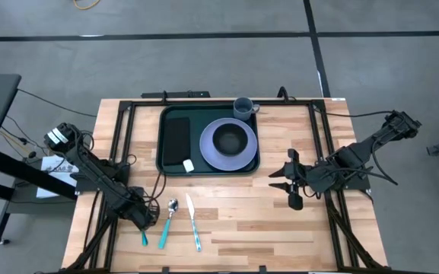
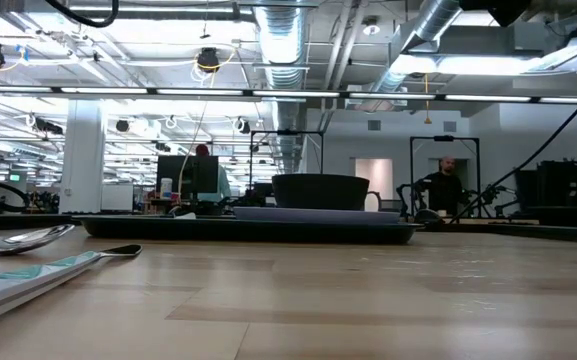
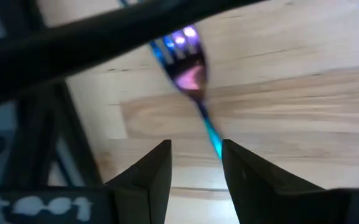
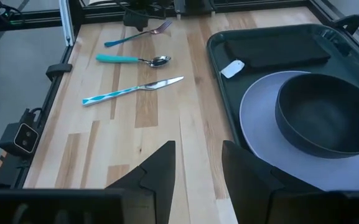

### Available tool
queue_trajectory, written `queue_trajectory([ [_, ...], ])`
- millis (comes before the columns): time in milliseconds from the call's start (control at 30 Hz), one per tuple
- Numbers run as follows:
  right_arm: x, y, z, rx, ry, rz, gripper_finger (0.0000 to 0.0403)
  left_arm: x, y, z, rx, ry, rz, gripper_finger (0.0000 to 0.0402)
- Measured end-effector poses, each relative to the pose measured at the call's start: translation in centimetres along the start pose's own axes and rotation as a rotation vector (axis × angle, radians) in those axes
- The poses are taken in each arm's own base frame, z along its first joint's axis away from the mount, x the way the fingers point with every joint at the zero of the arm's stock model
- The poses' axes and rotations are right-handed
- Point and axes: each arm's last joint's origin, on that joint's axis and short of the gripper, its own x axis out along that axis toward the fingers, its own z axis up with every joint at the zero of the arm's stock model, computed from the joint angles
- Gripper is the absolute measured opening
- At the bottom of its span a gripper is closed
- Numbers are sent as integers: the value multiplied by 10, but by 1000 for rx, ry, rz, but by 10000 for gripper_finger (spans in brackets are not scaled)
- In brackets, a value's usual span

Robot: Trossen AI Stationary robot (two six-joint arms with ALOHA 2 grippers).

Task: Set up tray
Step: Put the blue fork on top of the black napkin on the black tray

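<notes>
My left gripper needs to take hold of the fork by its teal handle (image 1: 144, 238) next, so that it can set the fork on the black folded napkin (image 1: 176, 141) in the tray.
The dark green tray (image 1: 208, 169) lies at the table's far middle. It holds a black folded napkin (image 1: 176, 141) and a lavender plate (image 1: 208, 152) with a dark bowl (image 1: 231, 138) on it. A grey mug (image 1: 243, 107) stands at the tray's far right corner. My left gripper (image 3: 195, 165) is open at the near left, over a teal-handled fork (image 3: 191, 74). The fork's handle (image 3: 211, 134) runs close by one finger (image 3: 241, 177); its near end (image 1: 144, 238) shows past the gripper. My right gripper (image 4: 198, 168) is open, right of the tray.
A teal-handled spoon (image 1: 167, 221) and a knife (image 1: 193, 224) lie side by side on the wood, right of the fork. Black frame rails (image 1: 124, 137) run along the table's left and right sides. Bare wood (image 1: 257, 228) stretches between the cutlery and my right arm.
</notes>
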Motion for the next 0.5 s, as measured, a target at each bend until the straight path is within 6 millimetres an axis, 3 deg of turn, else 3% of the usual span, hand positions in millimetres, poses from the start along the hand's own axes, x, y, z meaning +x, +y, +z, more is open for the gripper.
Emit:
queue_trajectory([
  [333,0,0,0,-9,0,0,123,2,-3,0,5,-31,-39,130],
  [500,0,0,0,-9,0,0,123,16,-5,1,-24,2,-53,130],
])
